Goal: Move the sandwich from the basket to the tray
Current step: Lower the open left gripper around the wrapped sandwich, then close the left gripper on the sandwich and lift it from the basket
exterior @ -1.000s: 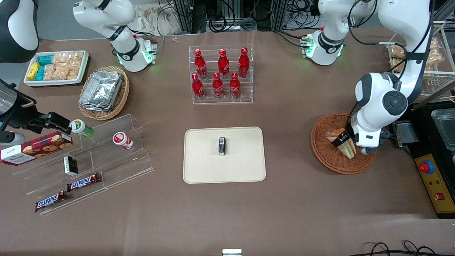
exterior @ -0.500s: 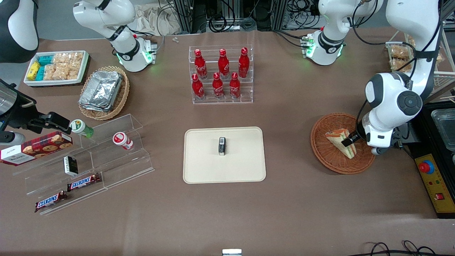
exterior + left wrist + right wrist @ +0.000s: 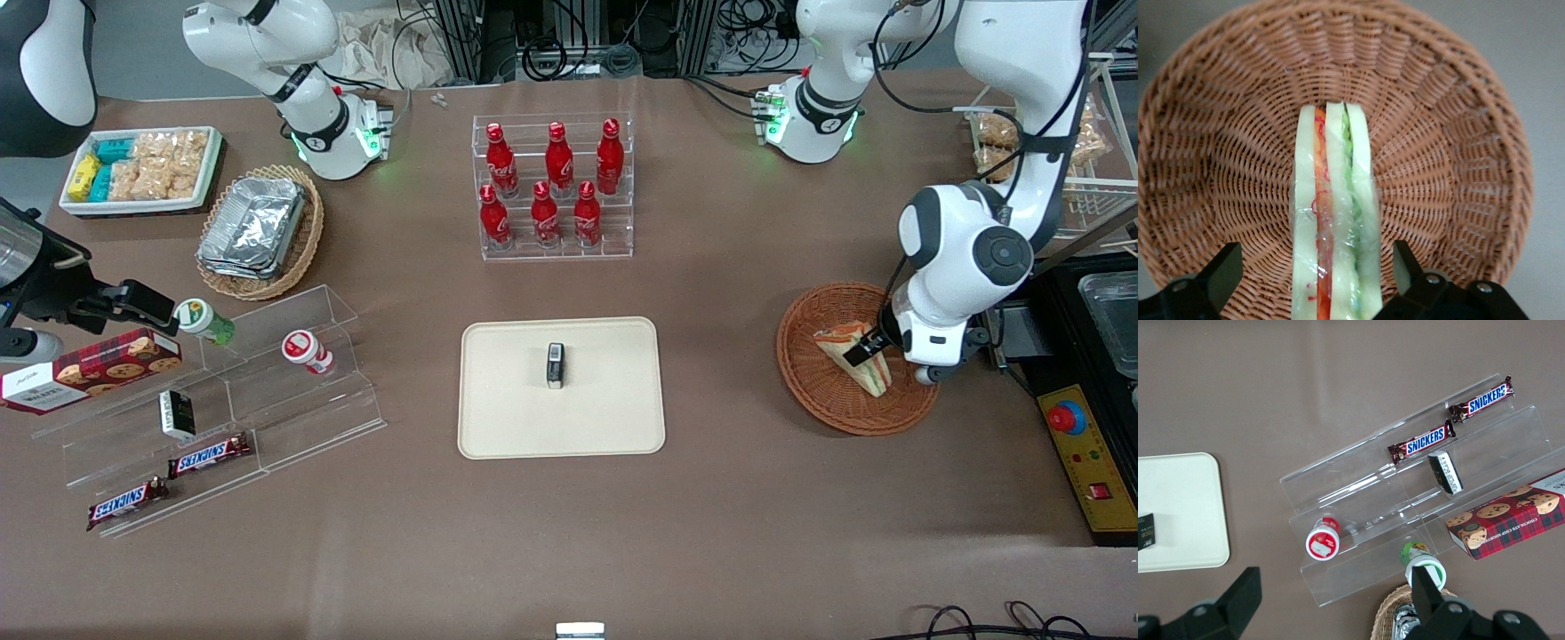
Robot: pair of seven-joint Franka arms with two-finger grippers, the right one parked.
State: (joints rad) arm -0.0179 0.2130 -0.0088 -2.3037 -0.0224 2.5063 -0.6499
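Observation:
Next, my left gripper grabs the sandwich's two flat bread sides, since the sandwich is a sloping wedge with its layered cut edge [image 3: 1333, 193] facing up.
The sandwich [image 3: 834, 342], a wrapped wedge of pale bread with red and green layers, lies in the reddish-brown wicker basket [image 3: 818, 400]. My left gripper [image 3: 867, 351] hangs low over the basket, open, with one finger on each side of the sandwich. In the left wrist view the sandwich [image 3: 1335, 200] stands on edge between the black fingers [image 3: 1405, 263], with a gap on each side, on the basket weave [image 3: 1451, 153]. The cream tray [image 3: 507, 400] lies at the table's middle with a small black box [image 3: 555, 365] on it.
A rack of red bottles [image 3: 556, 187] stands farther from the front camera than the tray. A black control box with a red button [image 3: 1062, 418] lies beside the basket. An acrylic shelf with snacks [image 3: 222, 400], a foil-filled tan basket [image 3: 258, 231] and a white snack tray [image 3: 142, 169] lie toward the parked arm's end.
The left arm's wrist shifted slightly away from the tray, then came partly back, staying over the basket. The sandwich has stayed in the basket.

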